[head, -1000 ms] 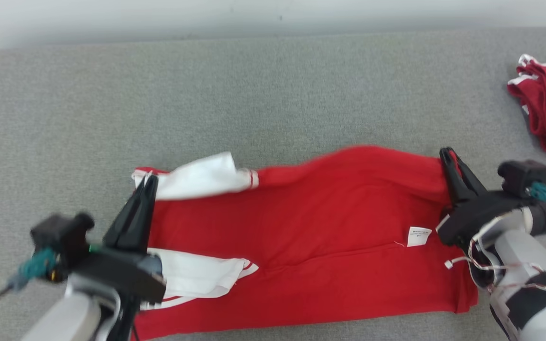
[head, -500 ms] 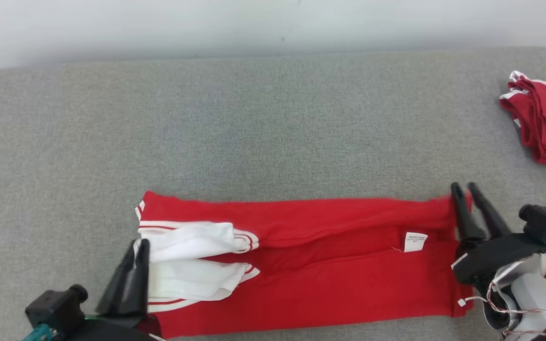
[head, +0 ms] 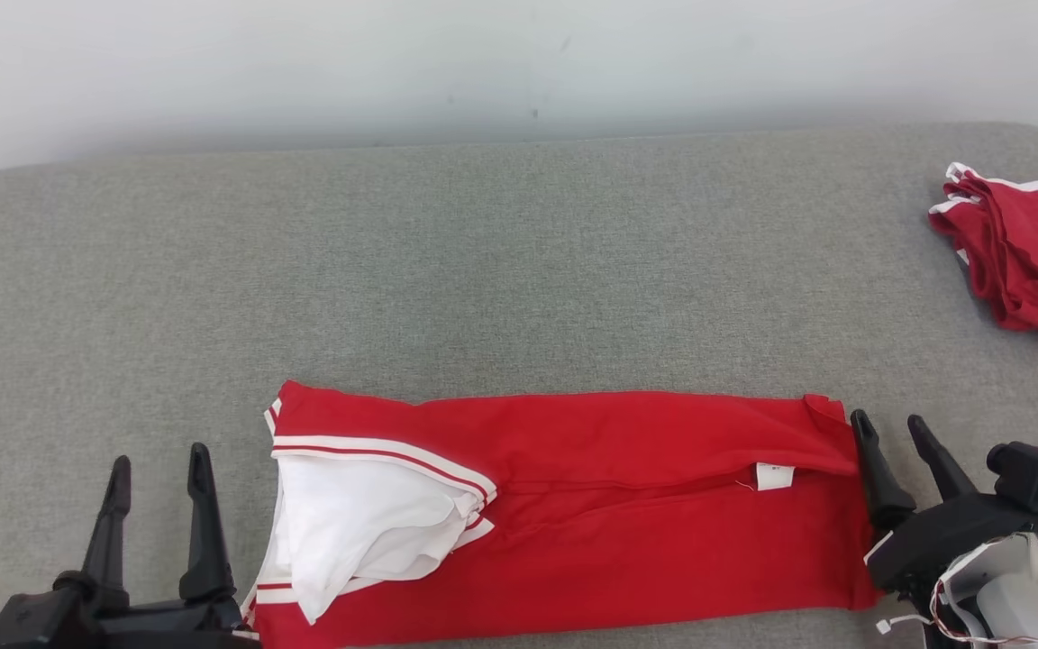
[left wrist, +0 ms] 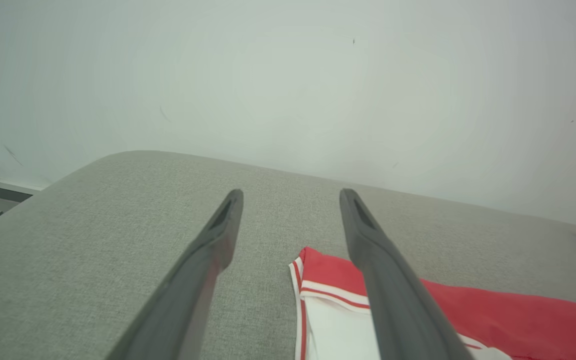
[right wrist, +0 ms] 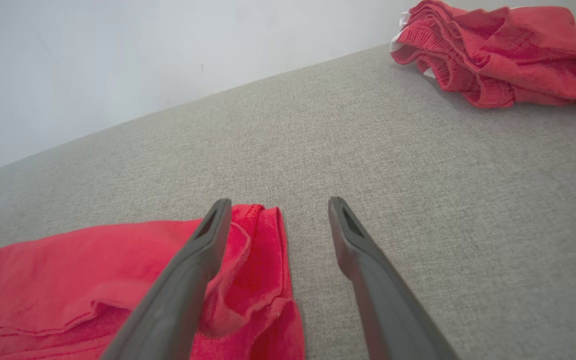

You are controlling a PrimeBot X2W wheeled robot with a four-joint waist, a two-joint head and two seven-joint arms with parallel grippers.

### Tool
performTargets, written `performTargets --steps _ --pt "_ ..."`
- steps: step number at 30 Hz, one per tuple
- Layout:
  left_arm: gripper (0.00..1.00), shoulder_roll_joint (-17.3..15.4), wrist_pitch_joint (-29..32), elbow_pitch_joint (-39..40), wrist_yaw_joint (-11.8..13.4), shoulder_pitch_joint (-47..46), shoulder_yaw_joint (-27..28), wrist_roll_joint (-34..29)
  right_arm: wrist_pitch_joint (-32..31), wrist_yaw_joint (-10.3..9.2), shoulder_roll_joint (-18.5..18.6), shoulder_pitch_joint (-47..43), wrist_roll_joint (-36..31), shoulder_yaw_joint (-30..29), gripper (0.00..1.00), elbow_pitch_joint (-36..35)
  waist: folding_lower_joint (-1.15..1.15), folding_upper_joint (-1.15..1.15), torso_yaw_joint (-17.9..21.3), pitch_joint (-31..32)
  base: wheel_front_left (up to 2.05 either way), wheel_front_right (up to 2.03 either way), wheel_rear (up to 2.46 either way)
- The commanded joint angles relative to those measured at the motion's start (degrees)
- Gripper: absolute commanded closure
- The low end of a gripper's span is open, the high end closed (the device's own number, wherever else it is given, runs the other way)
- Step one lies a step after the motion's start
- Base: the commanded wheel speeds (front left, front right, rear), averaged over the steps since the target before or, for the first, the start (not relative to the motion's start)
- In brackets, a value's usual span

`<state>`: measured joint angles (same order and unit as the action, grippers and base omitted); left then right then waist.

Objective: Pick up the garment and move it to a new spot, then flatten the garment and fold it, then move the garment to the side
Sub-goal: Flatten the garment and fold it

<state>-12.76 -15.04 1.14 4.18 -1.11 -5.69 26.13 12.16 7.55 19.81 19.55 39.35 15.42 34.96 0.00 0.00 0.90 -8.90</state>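
Observation:
My right gripper is going to pinch the red garment by its bunched hem edge (head: 842, 454) (right wrist: 256, 306) next, so the long garment can be folded toward its white sleeves.
The garment (head: 627, 514) is a red shirt with white, red-striped sleeves, folded into a long flat strip near the front edge of the grey surface. Its sleeve end (left wrist: 328, 295) faces left and its hem end (right wrist: 263, 265) faces right. My left gripper (head: 157, 460) stands open just left of the sleeves, fingers (left wrist: 218, 235) spread over bare fabric with nothing between them. Beside the hem, my right gripper (head: 890, 427) is open too, its fingers (right wrist: 348, 235) holding nothing; the left finger hangs over the cloth's edge.
A second red garment (head: 1024, 257) lies crumpled at the far right of the grey padded surface (head: 483, 270), seen large in the right wrist view (right wrist: 498, 55). A pale wall (head: 483, 63) runs behind the surface's rounded back edge.
Both grippers were shut on the garment's ends; the upper layer came down into a fold, both grippers opened and let go, then drew back. The head camera also tilted.

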Motion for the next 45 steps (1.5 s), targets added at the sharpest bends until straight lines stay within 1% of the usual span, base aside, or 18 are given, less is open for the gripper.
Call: performTargets --steps 1,4,7,10,14,15,16,17,20,23,27,28,31,34,37,39,41,45 --pt "0.0 0.26 -0.18 0.05 -0.32 0.6 0.49 -1.01 0.01 -0.16 -0.32 -0.76 0.24 -0.09 0.0 0.18 0.0 0.0 -0.23 0.14 0.0 0.0 0.0" --pt "0.0 3.21 -0.18 -0.72 -2.63 1.42 4.21 -4.75 -0.82 -0.16 -1.11 -1.01 0.31 -0.2 0.0 2.07 0.0 0.0 -0.7 0.39 0.0 0.0 0.0" --pt "0.0 5.03 -0.18 -1.63 -4.85 1.5 6.44 -8.73 -1.2 -0.16 -2.08 -1.06 0.21 -0.13 0.0 3.84 0.0 0.0 -0.99 0.6 0.0 0.0 0.0" --pt "0.0 6.78 -0.18 -2.69 -6.62 2.04 8.61 -11.25 -1.4 -0.16 -3.14 -0.98 -0.05 -0.04 0.0 6.28 0.0 0.0 -1.22 0.77 0.0 0.0 0.0" --pt "0.0 8.46 -0.18 -3.99 -8.17 2.52 9.89 -13.54 -2.17 -0.16 -4.73 -0.98 -0.45 0.76 0.0 10.13 0.0 0.0 -1.65 1.16 0.0 0.0 0.0" --pt "0.0 8.65 -0.18 -4.12 -8.34 2.49 10.12 -13.92 -2.62 -0.16 -5.22 -1.14 -0.58 1.27 0.19 11.04 0.0 0.0 -1.8 1.27 0.0 0.0 0.0" --pt "0.0 8.85 -0.18 -4.36 -8.67 2.62 10.35 -14.29 -2.8 -0.16 -5.74 -1.33 -0.57 1.77 0.64 11.82 0.0 0.0 -1.9 1.38 0.0 0.0 0.0" --pt "0.0 9.11 -0.18 -4.52 -8.81 2.83 10.51 -14.58 -2.62 -0.16 -6.35 -1.39 -0.26 2.01 1.0 12.25 0.0 0.0 -1.94 1.48 0.0 0.0 0.0" --pt "0.0 9.53 -0.18 -4.85 -9.28 3.24 10.95 -15.3 -1.68 -0.16 -6.56 -0.91 0.36 2.08 1.0 13.14 0.0 0.0 -1.88 1.71 0.0 0.0 0.0" --pt "0.0 9.7 -0.18 -5.03 -9.6 3.39 11.32 -15.77 -0.34 -0.18 -4.79 0.49 1.09 0.74 1.0 13.82 0.0 0.0 -1.58 2.02 0.0 0.0 0.0" --pt "0.0 9.85 -0.18 -5.41 -10.14 3.61 11.41 -16.76 0.65 -0.19 -1.07 2.53 1.5 -1.36 1.0 14.96 0.0 0.0 -0.98 2.71 0.0 0.0 0.0" --pt "0.0 9.85 -0.18 -5.81 -10.17 3.62 10.98 -17.96 0.9 -0.17 0.94 3.19 1.58 -2.2 1.0 15.44 0.0 0.0 -0.75 3.15 0.0 0.0 0.0" --pt "0.0 9.82 -0.18 -6.23 -10.38 3.59 11.12 -18.41 0.92 -0.17 4.49 4.11 1.52 -3.52 1.0 16.36 0.0 0.0 -0.37 3.78 0.0 0.0 0.0" --pt "0.0 9.84 -0.18 -6.49 -10.55 3.97 11.45 -18.51 0.38 -0.17 6.29 4.79 1.18 -4.0 1.0 16.97 0.0 0.0 0.04 4.37 0.0 0.0 0.0" --pt "0.0 9.85 -0.18 -6.59 -10.59 4.2 11.71 -18.58 -0.08 -0.17 6.66 5.05 0.86 -3.83 1.0 16.51 0.0 0.0 0.3 4.77 0.0 0.0 0.0" --pt "0.0 9.87 -0.18 -6.65 -10.58 4.54 12.04 -18.5 -0.61 -0.17 6.03 4.77 0.51 -3.49 1.0 15.98 0.0 0.0 0.5 5.35 0.0 0.0 0.0" --pt "0.0 9.88 -0.18 -6.65 -10.52 4.91 12.25 -18.17 -1.1 -0.16 4.74 4.43 0.25 -2.93 1.0 14.8 0.0 0.0 0.65 5.79 0.0 0.0 0.0" --pt "0.0 9.87 -0.18 -6.62 -10.29 5.08 12.19 -17.77 -2.58 -0.16 1.01 3.24 0.89 -1.17 1.0 10.43 0.0 0.0 0.64 6.27 0.0 0.0 0.0"
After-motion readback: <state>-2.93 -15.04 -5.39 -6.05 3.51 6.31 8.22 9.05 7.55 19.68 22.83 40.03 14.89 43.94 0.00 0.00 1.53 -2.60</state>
